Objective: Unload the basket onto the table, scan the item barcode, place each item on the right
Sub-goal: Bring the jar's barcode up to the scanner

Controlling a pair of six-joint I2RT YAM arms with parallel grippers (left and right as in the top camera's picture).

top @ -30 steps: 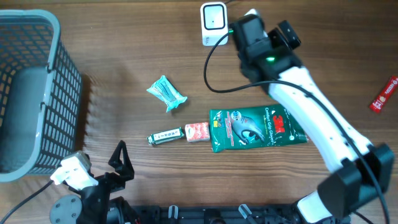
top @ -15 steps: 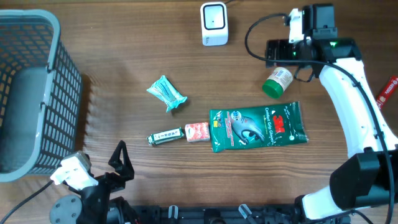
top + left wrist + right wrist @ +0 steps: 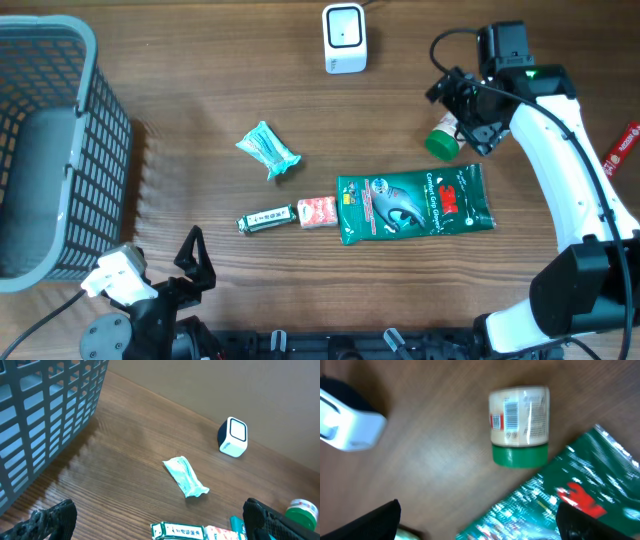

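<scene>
Next, my right gripper picks up the bottle across its sides. This leaves the bottle's base free, to set it upright on the table.
The white scanner stands at the back of the table, and it also shows as the scanner at the left of the right wrist view. A small bottle with a green cap lies on its side to the scanner's right. In the right wrist view the bottle has a barcode on its label turned upward. My right gripper hovers open just above it, and the right gripper holds nothing. My left gripper rests open at the front left, and the left gripper is empty too.
A green 3M packet lies in front of the bottle. Left of it are a red-and-white packet, a small green box and a teal wrapper. A grey basket fills the left side. A red item lies at the right edge.
My right arm has swung away from the scanner to the right and turned, and it now hangs over the bottle. The left arm has stayed still.
</scene>
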